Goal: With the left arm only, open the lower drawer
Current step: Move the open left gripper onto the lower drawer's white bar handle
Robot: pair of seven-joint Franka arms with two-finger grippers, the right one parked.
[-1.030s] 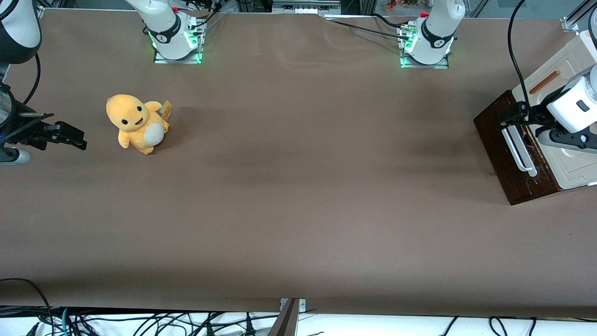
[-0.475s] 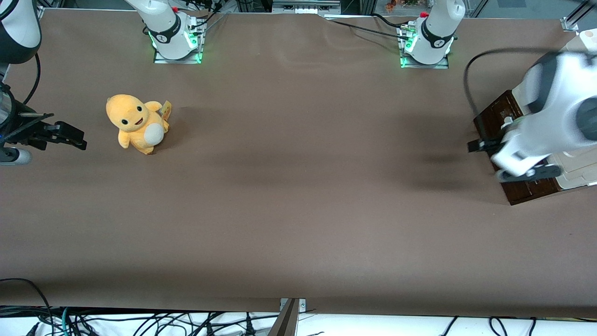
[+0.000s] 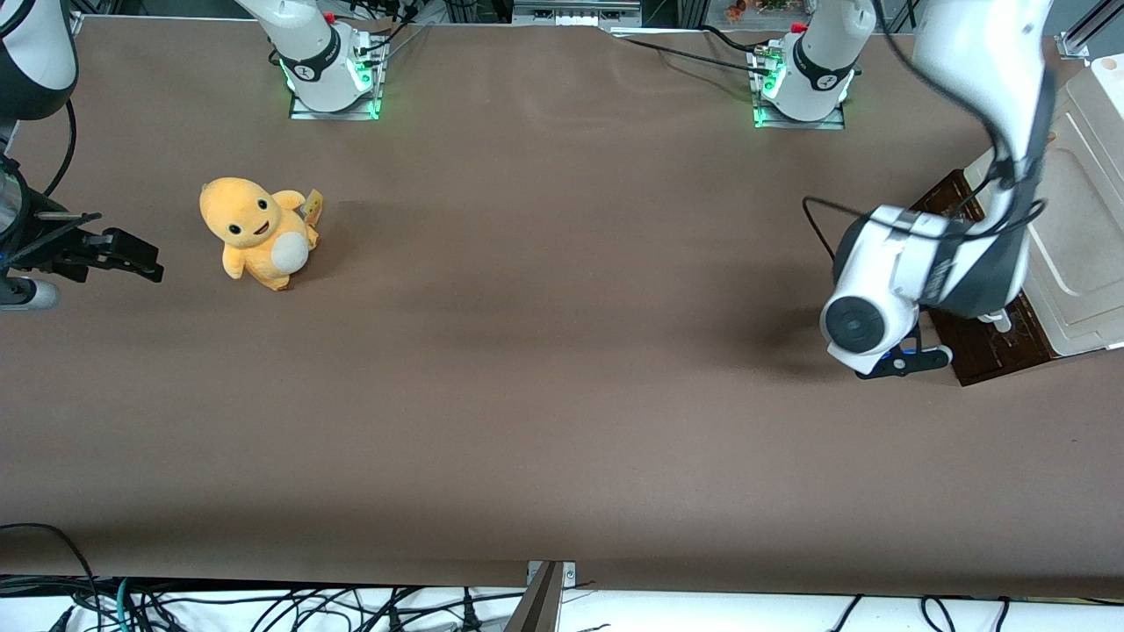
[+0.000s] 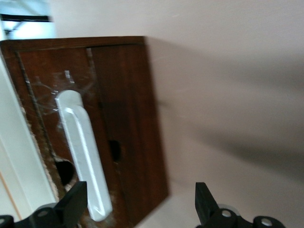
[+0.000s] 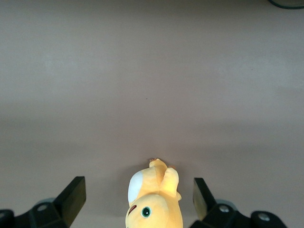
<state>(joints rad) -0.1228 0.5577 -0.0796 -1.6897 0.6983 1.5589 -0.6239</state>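
To open the lower drawer (image 4: 130,128), my left gripper next needs to grab the long white handle by its straight bar (image 4: 86,154).
The lower drawer's dark brown front (image 3: 992,347) shows at the working arm's end of the table, against the cream cabinet (image 3: 1084,237). The left arm's white wrist (image 3: 887,281) hangs over the table in front of the drawer and hides most of the front and its handle. In the left wrist view the brown front (image 4: 128,118) and its long white bar handle (image 4: 83,156) show at a short distance. My gripper (image 4: 140,202) is open and empty, with its jaws wide apart. It is clear of the handle.
A yellow plush toy (image 3: 259,233) stands toward the parked arm's end of the table; it also shows in the right wrist view (image 5: 154,204). Two arm bases (image 3: 803,83) with green lights stand at the table edge farthest from the front camera.
The gripper was up over the cabinet's edge a second ago. The arm has since swung out toward the table's middle and round to face the drawer front. The drawer front has not shifted.
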